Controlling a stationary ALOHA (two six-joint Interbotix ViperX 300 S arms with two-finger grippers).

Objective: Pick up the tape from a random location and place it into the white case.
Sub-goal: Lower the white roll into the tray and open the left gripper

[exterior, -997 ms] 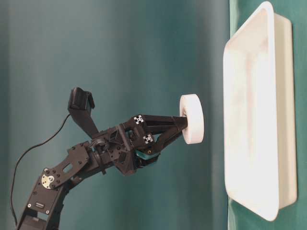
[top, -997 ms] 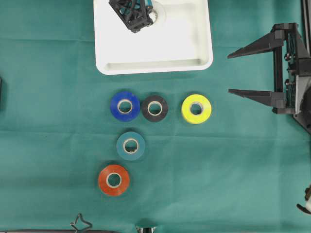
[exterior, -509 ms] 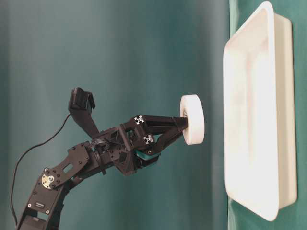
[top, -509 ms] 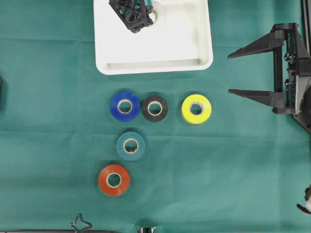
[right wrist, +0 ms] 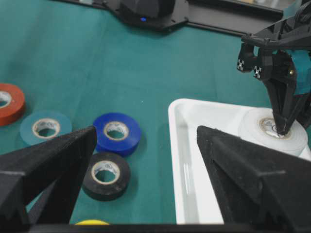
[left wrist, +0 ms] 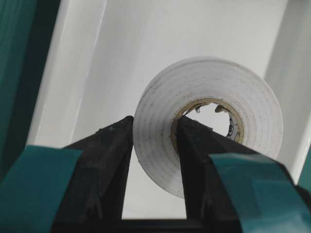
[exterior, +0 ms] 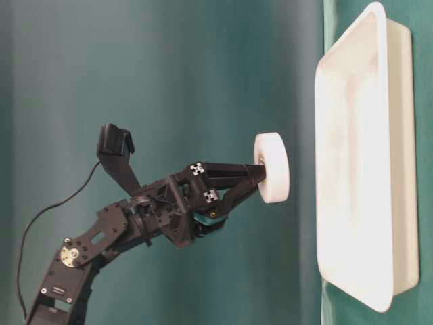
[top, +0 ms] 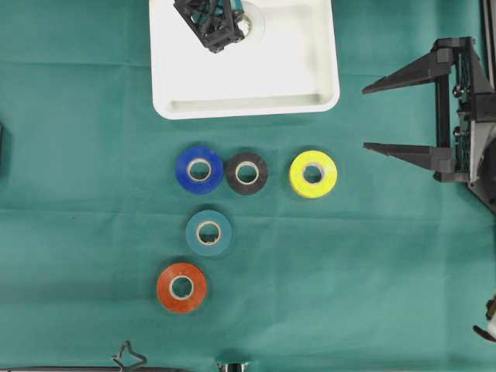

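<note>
My left gripper needs to lower the white tape farther into the white case before it lets go, because the tape is hanging above the bottom of the case.
A white tape roll [left wrist: 209, 121] hangs over the white case [top: 302, 77]. My left gripper [left wrist: 153, 126] is shut on its wall, one finger inside the core and one outside. In the table-level view the tape [exterior: 272, 167] is a short gap away from the case [exterior: 352, 169], not touching it. In the overhead view the left gripper [top: 219, 23] covers most of the roll [top: 251, 22] over the far middle of the case. My right gripper [top: 366, 116] stands wide open at the right, holding nothing, level with the case's near rim.
On the green cloth in front of the case lie a blue roll [top: 199, 169], a black roll [top: 247, 173] and a yellow roll [top: 313, 173] in a row. A teal roll [top: 208, 232] and a red roll [top: 182, 287] lie nearer.
</note>
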